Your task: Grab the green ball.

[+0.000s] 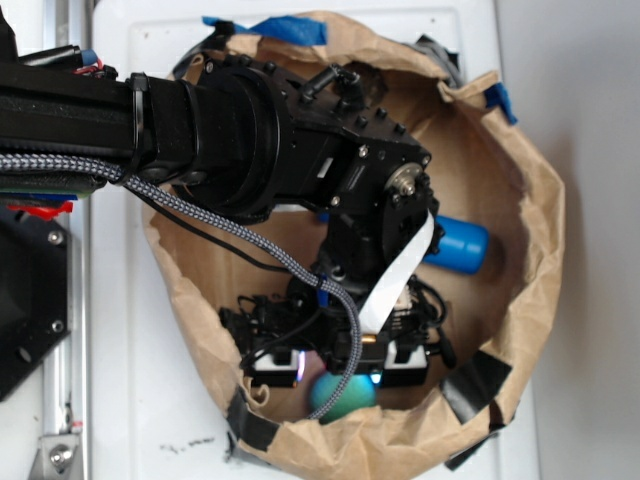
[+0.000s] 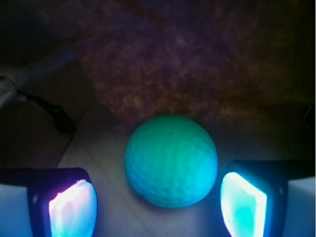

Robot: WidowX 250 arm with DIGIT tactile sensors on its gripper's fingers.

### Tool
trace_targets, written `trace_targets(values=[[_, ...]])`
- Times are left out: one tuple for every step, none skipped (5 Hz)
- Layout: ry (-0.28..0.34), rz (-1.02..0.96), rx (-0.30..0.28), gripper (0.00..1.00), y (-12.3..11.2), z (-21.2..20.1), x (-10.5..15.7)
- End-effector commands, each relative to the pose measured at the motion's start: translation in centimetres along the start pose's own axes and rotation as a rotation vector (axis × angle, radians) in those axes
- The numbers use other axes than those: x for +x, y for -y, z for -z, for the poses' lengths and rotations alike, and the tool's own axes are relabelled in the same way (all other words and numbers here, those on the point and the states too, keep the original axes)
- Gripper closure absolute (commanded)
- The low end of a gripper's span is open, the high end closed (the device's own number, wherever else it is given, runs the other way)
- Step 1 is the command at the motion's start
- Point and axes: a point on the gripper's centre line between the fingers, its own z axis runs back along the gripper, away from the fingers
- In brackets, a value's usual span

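My gripper next needs to hold the ball by its opposite dimpled sides to get the green ball from the paper bag.
The green ball is round with a dimpled, rough surface and lies on the paper floor of the bag, just ahead of my fingertips and between them. In the exterior view only part of the green ball shows, below the gripper near the bag's front wall. My gripper is open, with its two glowing pads on either side of the ball and a gap on each side. The gripper points down into the bag.
A crumpled brown paper bag with black and blue tape rings the workspace. A blue bottle lies on its side at the right, partly behind the arm. A black cable runs along the arm. The white table surrounds the bag.
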Motion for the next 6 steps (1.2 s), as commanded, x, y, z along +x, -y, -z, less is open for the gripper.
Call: trace_targets(values=[[0.005,0.062,0.062,0.23,-0.3,1.7,1.9],[0.011,0.014,0.06,1.0,-0.8,1.5,1.8],[0.008,0.005,0.045,1.0,-1.2,1.6,1.6],[0.009,0.002,0.033,1.0,-1.2,1.5,1.7],[0.006,-0.008,0.018,1.0,-1.2,1.2,1.9],[-0.073,-0.022,0.004,1.0,-1.9,1.5,2.0]])
